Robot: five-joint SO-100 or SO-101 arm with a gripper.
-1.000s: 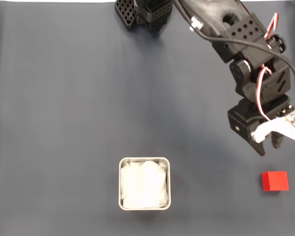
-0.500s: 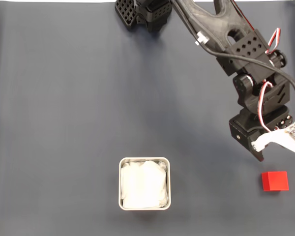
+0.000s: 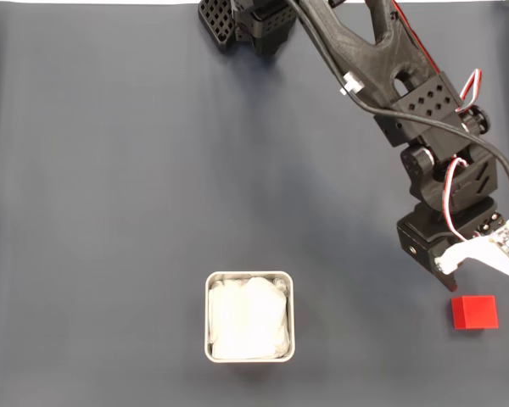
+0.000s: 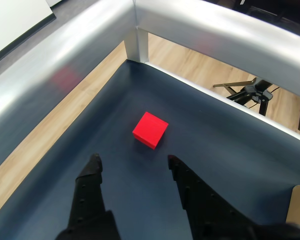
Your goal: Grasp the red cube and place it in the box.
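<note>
My gripper next needs to grab the red cube (image 3: 474,312) by its opposite sides, to place the cube in the box.
The red cube (image 3: 474,312) lies on the dark mat near the right edge of the fixed view. In the wrist view the red cube (image 4: 150,130) sits just beyond the fingertips, nearer the right one. My gripper (image 4: 133,160) is open, both black fingers spread with nothing between them. In the fixed view the gripper (image 3: 451,273) hangs a little up and left of the cube, apart from it. The box (image 3: 249,278), a square silver tin with white lining, stands at the lower middle, well left of the cube.
The arm's base (image 3: 246,24) is at the top centre of the fixed view. In the wrist view a silver metal rail (image 4: 140,20) frames the mat's corner beyond the cube, with wooden floor and a black stand (image 4: 250,92) behind it.
The arm has lowered and moved down the fixed view toward the cube. The cube and the box have not moved.
</note>
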